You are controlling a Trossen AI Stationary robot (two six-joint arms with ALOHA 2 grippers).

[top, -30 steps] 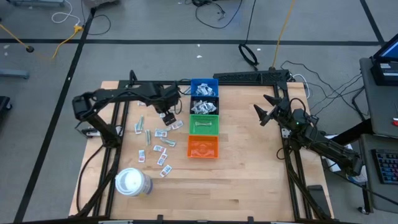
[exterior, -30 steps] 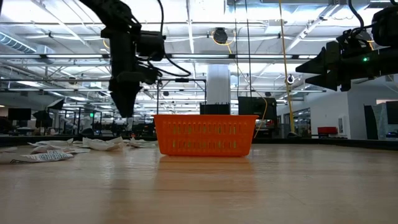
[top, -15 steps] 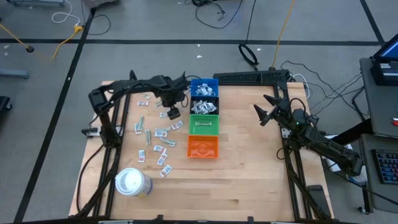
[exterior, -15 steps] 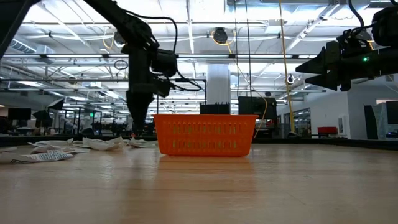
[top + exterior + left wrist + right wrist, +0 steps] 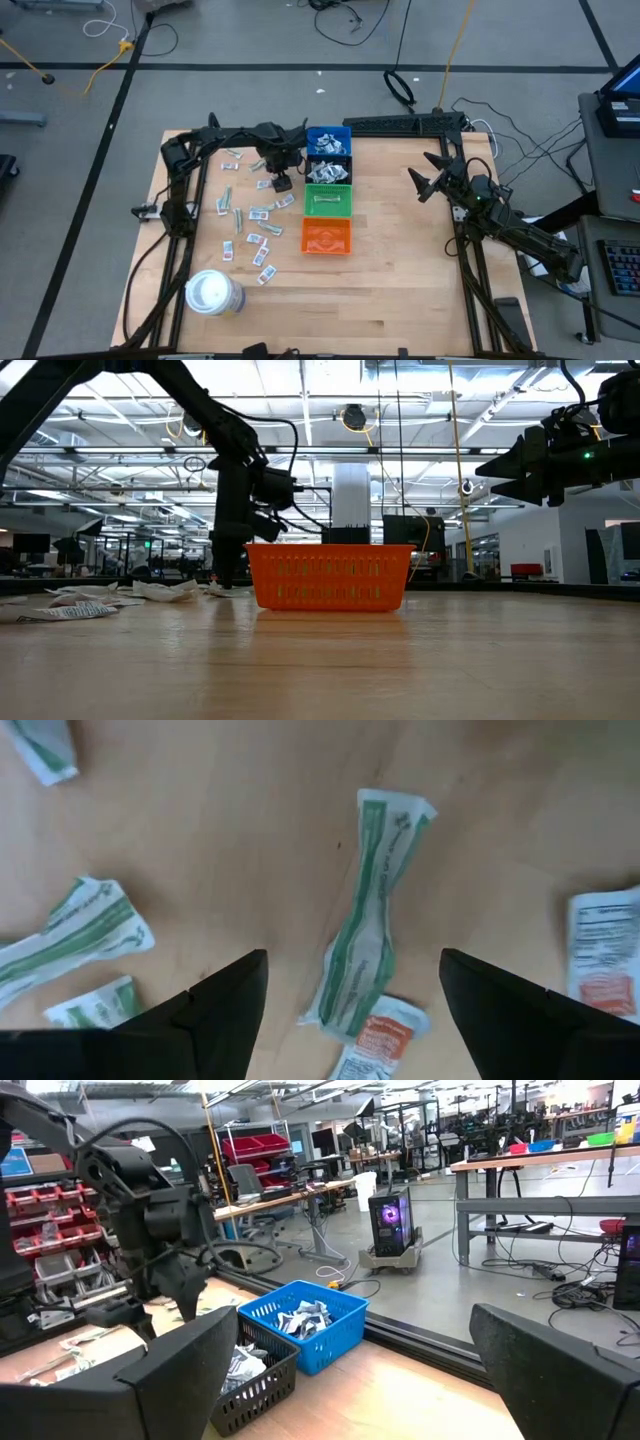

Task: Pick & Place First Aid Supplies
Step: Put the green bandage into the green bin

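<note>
The green-striped wrapper should next be grabbed with my left gripper by its narrow middle (image 5: 372, 906), so that I can sort the wrapper into the green bin.
The first aid supplies (image 5: 252, 215) are small flat packets strewn over the table's left half, left of a row of small bins. My left gripper (image 5: 281, 183) points down just above them, close to the bins, and is open. In its wrist view a slim green-striped wrapper (image 5: 370, 920) lies flat on the wood between the two fingers (image 5: 225, 1015), untouched. A small packet with orange print (image 5: 375, 1042) lies at the wrapper's end. My right gripper (image 5: 425, 182) waits open and level above the table's right side.
Blue (image 5: 328, 140), black (image 5: 328, 168), green (image 5: 328, 199) and orange (image 5: 327, 237) bins stand in a row at the table's middle, some with packets inside. A large white tub (image 5: 213, 293) sits near the front left. The wood right of the bins is bare.
My left gripper has moved toward the bins, to the table's right, and has come down close over the packets, rolling a little on the way. The packets lie as before.
</note>
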